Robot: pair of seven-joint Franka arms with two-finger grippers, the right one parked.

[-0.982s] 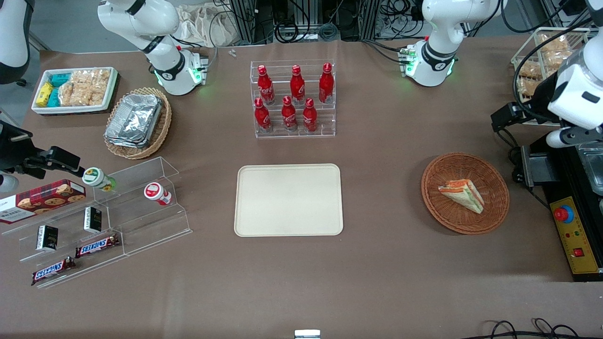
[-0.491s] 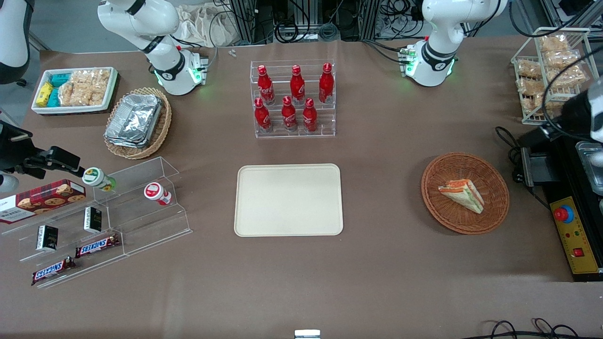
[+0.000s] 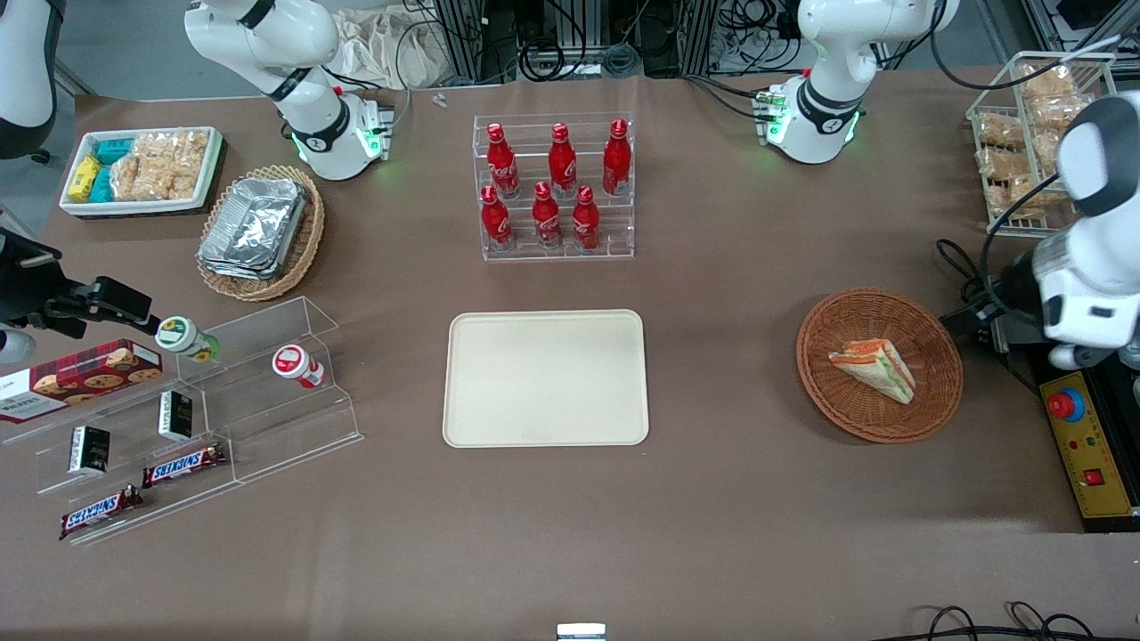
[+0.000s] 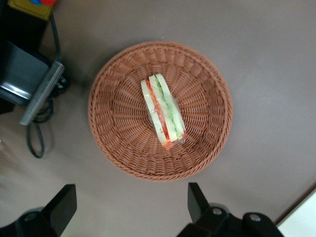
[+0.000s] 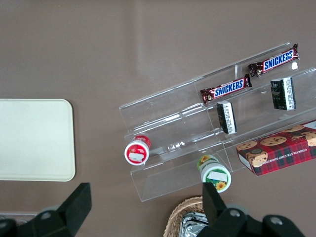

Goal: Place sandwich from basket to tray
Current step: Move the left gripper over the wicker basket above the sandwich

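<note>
The sandwich will go on the cream tray point(image 3: 545, 377), so the gripper should next grab it by its end where the orange-red filling point(image 3: 843, 359) sticks out.
The sandwich point(image 3: 875, 368), a pale wedge with orange-red and green layers, lies in the round reddish-brown basket point(image 3: 891, 312) toward the working arm's end of the table. The left wrist view looks down on the sandwich point(image 4: 164, 111), which lies on its side in the middle of the basket point(image 4: 118, 113). My gripper point(image 4: 129, 210) hangs high above the table just outside the basket's rim. It is open wide and holds nothing. The left arm's wrist point(image 3: 1082, 294) shows beside the basket. The cream tray point(image 3: 545, 377) lies bare at the table's middle.
A grey-black box with a cable point(image 4: 34, 84) and a yellow control panel point(image 3: 1091, 450) stand beside the basket. A wire rack of bagged pastries point(image 3: 1024, 133) is farther from the camera. A rack of red bottles point(image 3: 552, 187) stands farther than the tray.
The left arm swung out toward the table's edge, then came back lower and nearer the basket. The sandwich, basket and tray have not moved.
</note>
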